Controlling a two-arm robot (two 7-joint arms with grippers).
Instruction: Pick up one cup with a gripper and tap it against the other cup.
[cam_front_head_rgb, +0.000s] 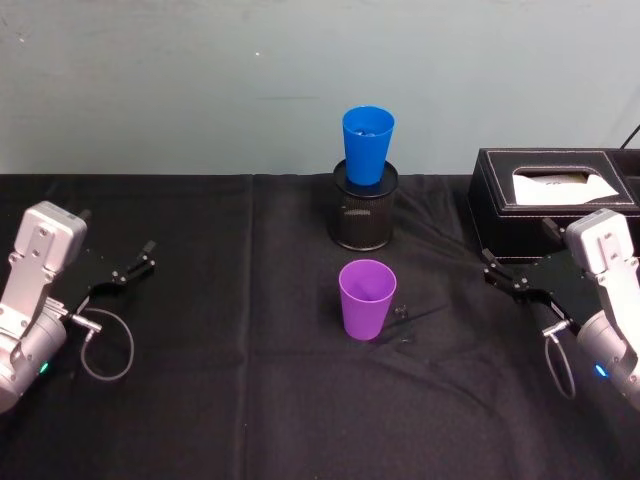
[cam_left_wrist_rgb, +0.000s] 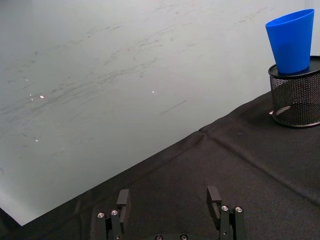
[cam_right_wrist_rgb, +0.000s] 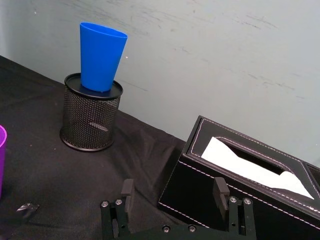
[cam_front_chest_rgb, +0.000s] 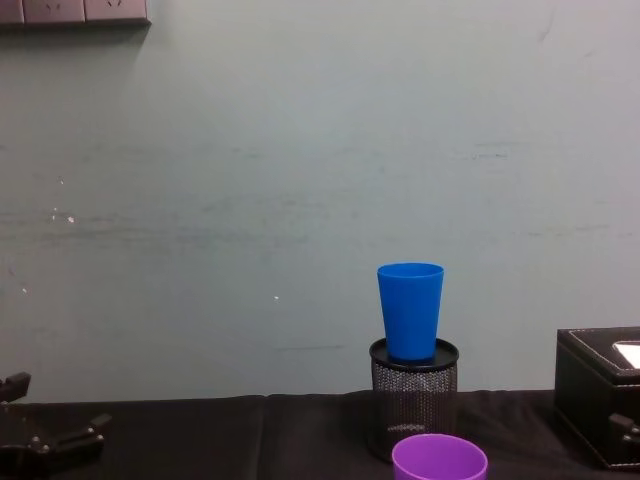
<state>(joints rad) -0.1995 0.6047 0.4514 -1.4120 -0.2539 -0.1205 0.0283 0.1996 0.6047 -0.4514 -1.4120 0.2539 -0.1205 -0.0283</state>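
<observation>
The purple cup has to tap against the blue cup (cam_front_chest_rgb: 410, 312) (cam_right_wrist_rgb: 101, 57), so my right gripper will grab the purple cup by its sides next.
The purple cup (cam_front_head_rgb: 366, 298) stands upright on the black cloth at the table's middle; its rim shows in the chest view (cam_front_chest_rgb: 440, 462) and its side at the edge of the right wrist view (cam_right_wrist_rgb: 2, 160). Behind it the blue cup (cam_front_head_rgb: 367, 145) sits upright on top of a black mesh holder (cam_front_head_rgb: 365, 210), also seen from the left wrist (cam_left_wrist_rgb: 292, 42) and the right wrist (cam_right_wrist_rgb: 101, 56). My left gripper (cam_front_head_rgb: 138, 262) rests far left, open and empty (cam_left_wrist_rgb: 169, 200). My right gripper (cam_front_head_rgb: 490, 268) rests far right, open and empty (cam_right_wrist_rgb: 174, 190).
A black leather tissue box (cam_front_head_rgb: 555, 195) stands at the back right, just beyond my right gripper (cam_right_wrist_rgb: 240, 185). A small dark scrap (cam_front_head_rgb: 400, 315) lies on the cloth right of the purple cup. A grey wall rises behind the table.
</observation>
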